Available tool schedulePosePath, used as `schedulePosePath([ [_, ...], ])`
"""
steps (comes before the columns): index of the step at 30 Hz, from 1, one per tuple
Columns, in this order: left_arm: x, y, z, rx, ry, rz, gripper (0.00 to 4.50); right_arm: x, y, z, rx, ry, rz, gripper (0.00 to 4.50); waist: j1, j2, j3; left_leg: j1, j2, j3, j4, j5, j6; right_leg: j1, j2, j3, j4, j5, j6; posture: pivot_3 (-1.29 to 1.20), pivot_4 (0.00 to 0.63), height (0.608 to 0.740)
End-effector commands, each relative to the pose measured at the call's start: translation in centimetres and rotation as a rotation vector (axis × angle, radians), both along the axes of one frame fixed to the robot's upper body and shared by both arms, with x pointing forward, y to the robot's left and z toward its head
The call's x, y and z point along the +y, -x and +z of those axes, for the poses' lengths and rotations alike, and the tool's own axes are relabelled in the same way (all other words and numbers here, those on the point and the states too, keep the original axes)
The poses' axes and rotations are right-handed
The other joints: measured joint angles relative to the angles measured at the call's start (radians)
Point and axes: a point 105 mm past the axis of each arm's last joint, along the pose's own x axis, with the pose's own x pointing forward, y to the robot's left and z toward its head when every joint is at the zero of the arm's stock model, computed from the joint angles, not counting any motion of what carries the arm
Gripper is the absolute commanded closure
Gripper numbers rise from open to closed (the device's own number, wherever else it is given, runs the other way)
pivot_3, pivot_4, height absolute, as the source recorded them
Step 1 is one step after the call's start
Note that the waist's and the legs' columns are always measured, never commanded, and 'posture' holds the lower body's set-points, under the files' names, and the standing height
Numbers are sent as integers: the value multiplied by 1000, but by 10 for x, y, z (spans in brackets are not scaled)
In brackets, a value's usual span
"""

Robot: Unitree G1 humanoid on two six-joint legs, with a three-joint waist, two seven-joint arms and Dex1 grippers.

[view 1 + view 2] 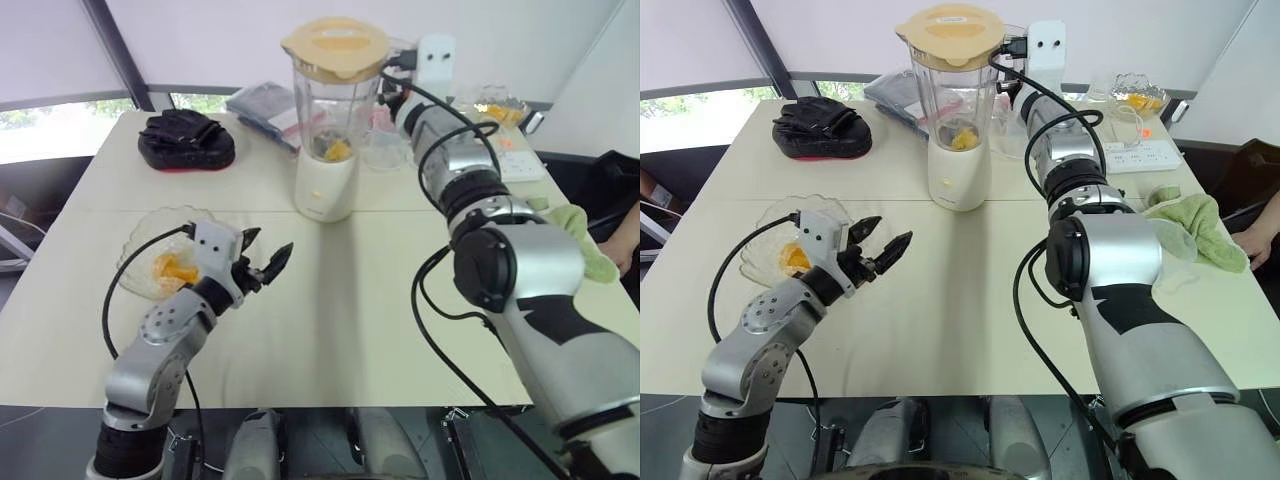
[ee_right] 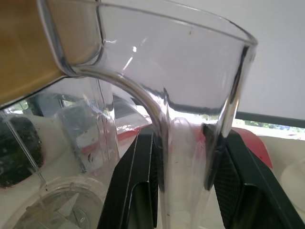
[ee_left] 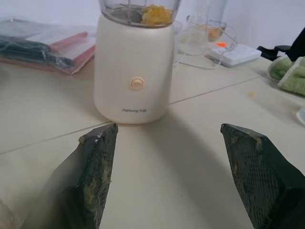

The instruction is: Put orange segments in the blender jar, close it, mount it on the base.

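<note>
The right gripper should open now, as the clear blender jar [image 1: 335,105] is standing upright with its lower end in the cream base.
The clear blender jar [image 1: 335,105] stands upright on the cream base [image 1: 325,185], with its tan lid [image 1: 335,45] on top. Orange segments [image 1: 338,150] lie at the jar's bottom. My right gripper [image 2: 183,138] reaches in from the jar's right side and is shut on the jar's clear handle [image 2: 174,157], one black finger [image 2: 138,186] on each side. More orange segments [image 1: 175,268] lie in a clear glass dish [image 1: 140,245] at the near left. My left gripper [image 1: 270,245] hangs open and empty just right of that dish, pointing at the base [image 3: 136,76].
A black bundle [image 1: 185,138] lies at the far left and wrapped packets [image 1: 262,105] behind the jar. On the right are a white power strip [image 1: 1140,155], a glass bowl of fruit [image 1: 1137,97], a green cloth [image 1: 1200,225] and a person's hand [image 1: 1255,238].
</note>
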Motion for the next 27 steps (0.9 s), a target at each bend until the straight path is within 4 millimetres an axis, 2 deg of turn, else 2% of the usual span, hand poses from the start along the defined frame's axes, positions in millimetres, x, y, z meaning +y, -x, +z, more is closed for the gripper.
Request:
schedulePosePath([
  [1, -2, 4, 15, -68, -8, -3, 915, 0, 0, -3, 21, 34, -5, 3451, 0, 0, 0, 0, 0, 0, 0, 0, 0, 0, 0, 0, 0, 0, 0, 0, 150, 740],
  [17, -5, 1, 17, -73, -12, -15, 915, 2, 0, -5, 29, 19, 17, 3451, 0, 0, 0, 0, 0, 0, 0, 0, 0, 0, 0, 0, 0, 0, 0, 0, 150, 740],
  [21, -6, 2, 17, -73, -12, -15, 859, -1, 0, -7, 36, 4, 7, 1608, 0, 0, 0, 0, 0, 0, 0, 0, 0, 0, 0, 0, 0, 0, 0, 0, 150, 740],
  [24, -6, 2, 17, -73, -10, -15, 859, -3, -1, -7, 31, 16, -11, 28, -1, 0, 0, 0, 0, 0, 0, 0, 0, 0, 0, 0, 0, 0, 0, 0, 150, 740],
  [27, -6, 3, 15, -71, -9, -16, 859, -4, -1, -6, 25, 21, -12, 28, -3, 0, 0, 0, 0, 0, 0, 0, 0, 0, 0, 0, 0, 0, 0, 0, 150, 740],
])
